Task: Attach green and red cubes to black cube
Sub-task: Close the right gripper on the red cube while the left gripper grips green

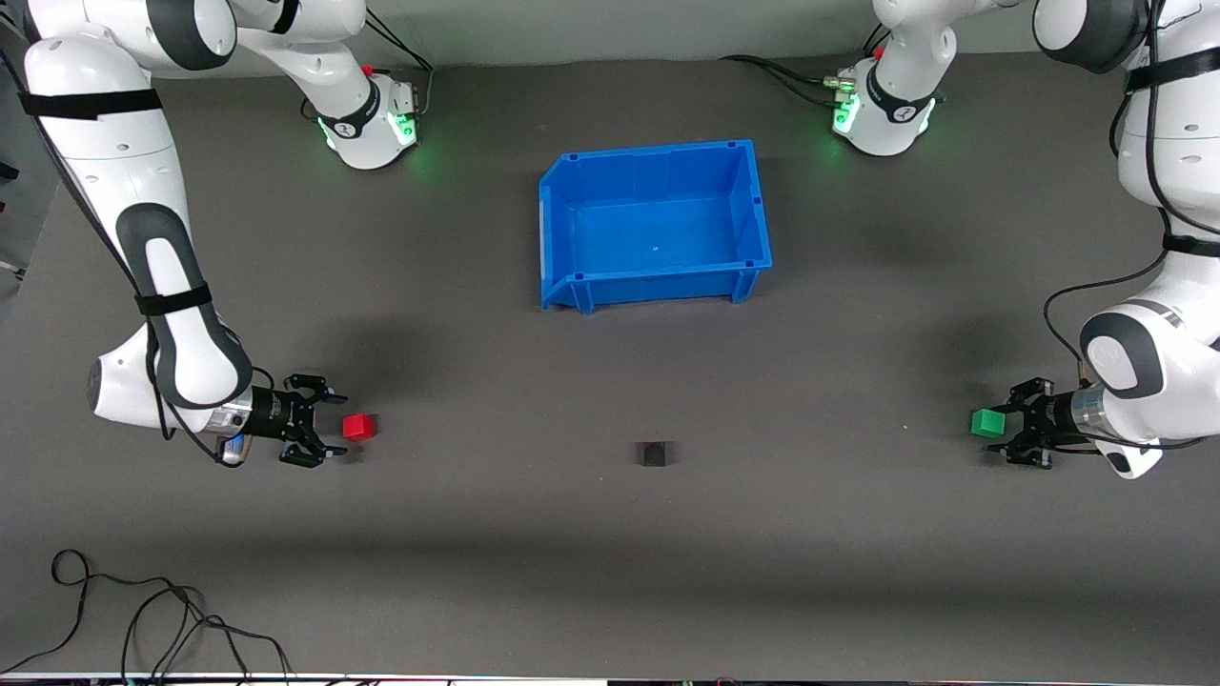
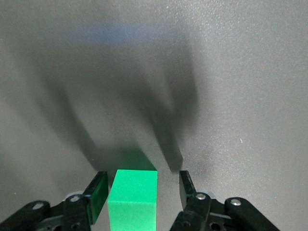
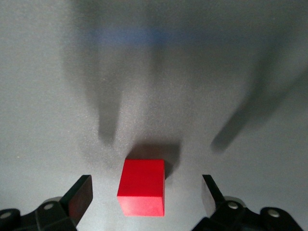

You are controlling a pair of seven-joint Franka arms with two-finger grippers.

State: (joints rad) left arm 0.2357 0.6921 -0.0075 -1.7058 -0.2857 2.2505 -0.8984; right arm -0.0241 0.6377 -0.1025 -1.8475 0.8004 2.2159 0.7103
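Observation:
My right gripper grabs the red cube (image 1: 359,427) by its opposite sides next, to leave a side of it free to attach to the black cube (image 1: 653,453).
The green cube (image 1: 988,422) rests on the table toward the left arm's end. My left gripper (image 1: 1003,428) is low at it and open. In the left wrist view the green cube (image 2: 133,199) lies between the fingers of the left gripper (image 2: 142,190), with a gap on each side. The red cube (image 1: 359,427) rests on the table toward the right arm's end. My right gripper (image 1: 334,426) is low and open, with the red cube (image 3: 142,186) between the fingertips of the right gripper (image 3: 147,192), untouched. The black cube (image 1: 653,453) sits alone on the table between the two.
A blue bin (image 1: 753,205), open on top, stands farther from the front camera than the black cube, mid-table. Loose black cables (image 1: 143,619) lie near the table's front edge at the right arm's end.

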